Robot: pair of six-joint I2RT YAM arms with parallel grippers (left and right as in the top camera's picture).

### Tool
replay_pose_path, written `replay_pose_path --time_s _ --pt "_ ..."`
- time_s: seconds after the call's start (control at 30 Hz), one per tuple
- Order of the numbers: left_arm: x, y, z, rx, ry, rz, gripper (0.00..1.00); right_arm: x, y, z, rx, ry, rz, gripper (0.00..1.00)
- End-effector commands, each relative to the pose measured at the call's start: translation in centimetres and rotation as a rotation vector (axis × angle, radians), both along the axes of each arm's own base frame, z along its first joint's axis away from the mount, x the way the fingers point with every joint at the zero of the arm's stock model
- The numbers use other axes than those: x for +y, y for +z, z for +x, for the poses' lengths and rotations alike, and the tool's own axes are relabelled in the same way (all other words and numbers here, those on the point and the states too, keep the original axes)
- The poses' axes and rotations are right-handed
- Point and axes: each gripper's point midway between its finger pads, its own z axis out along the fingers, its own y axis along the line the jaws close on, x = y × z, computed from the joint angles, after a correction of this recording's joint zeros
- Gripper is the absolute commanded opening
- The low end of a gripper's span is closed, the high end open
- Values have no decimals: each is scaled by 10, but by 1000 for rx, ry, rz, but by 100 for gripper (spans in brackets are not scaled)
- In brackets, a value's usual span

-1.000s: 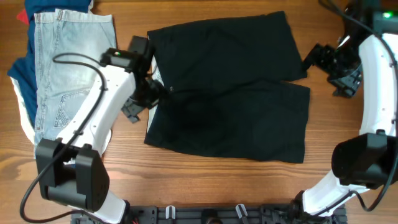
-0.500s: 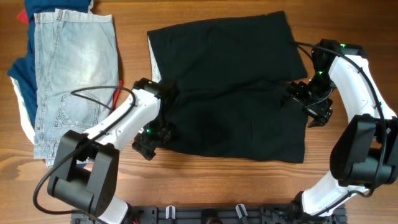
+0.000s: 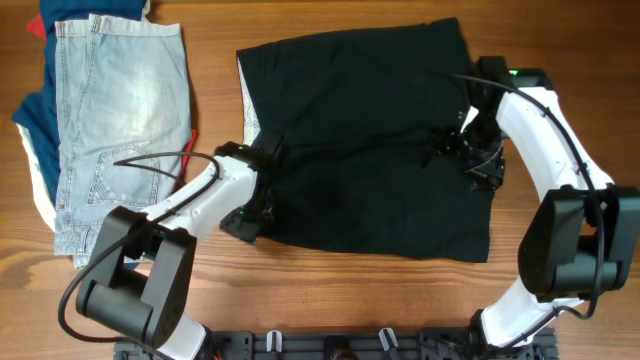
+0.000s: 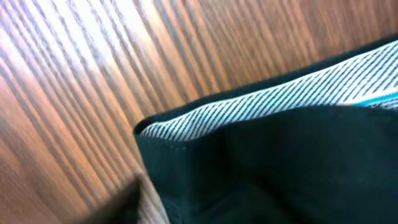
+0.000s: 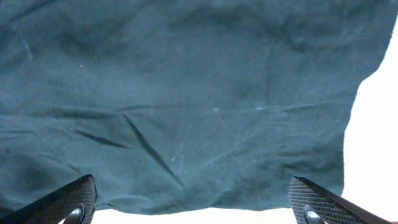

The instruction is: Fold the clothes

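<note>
The robot's right gripper will next fold one leg over the other, so it will grab the black shorts (image 3: 370, 130) at the outer hem corner of the leg nearer the robot, opposite the waistband.
The black shorts (image 3: 370, 130) lie spread flat mid-table, waistband to the left and legs to the right. My left gripper (image 3: 243, 218) is low at the waistband's near-left corner. The left wrist view shows that corner (image 4: 298, 168) with its white striped lining (image 4: 261, 109) turned up; only a blurred dark finger edge shows, so its state is unclear. My right gripper (image 3: 462, 152) hovers over the right side where the two legs meet. In the right wrist view its fingers (image 5: 196, 205) are wide apart and empty above the black fabric (image 5: 186, 93) near a hem edge.
Light-blue denim shorts (image 3: 115, 110) lie at the far left on top of navy, red and white garments (image 3: 30, 125). Bare wooden table (image 3: 330, 290) runs along the front. A black rail (image 3: 340, 345) sits at the near edge.
My left gripper has moved from mid-waistband down to the near-left corner of the shorts. My right arm has swung in from the table's right side over the shorts' legs.
</note>
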Motion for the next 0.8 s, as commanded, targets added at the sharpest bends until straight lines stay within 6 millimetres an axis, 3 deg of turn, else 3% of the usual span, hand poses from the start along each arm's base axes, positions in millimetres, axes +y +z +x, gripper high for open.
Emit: replay_pose_path --time_s 0.0,0.27,0.5,0.63,0.77 --pt "10 -3 5 -27 14 50 4 3 8 -4 -8 -5 14 99" --pt "7 -9 14 -54 14 46 4 4 15 -17 49 -112 2 95" --pt "7 -8 29 -122 14 55 4 -10 47 -56 44 -206 -83 100" --pt "6 -8 34 -141 14 55 4 -10 26 -80 42 -283 -90 100" --pt "6 -8 37 -157 15 56 4 -6 -15 -109 106 -336 -76 100"
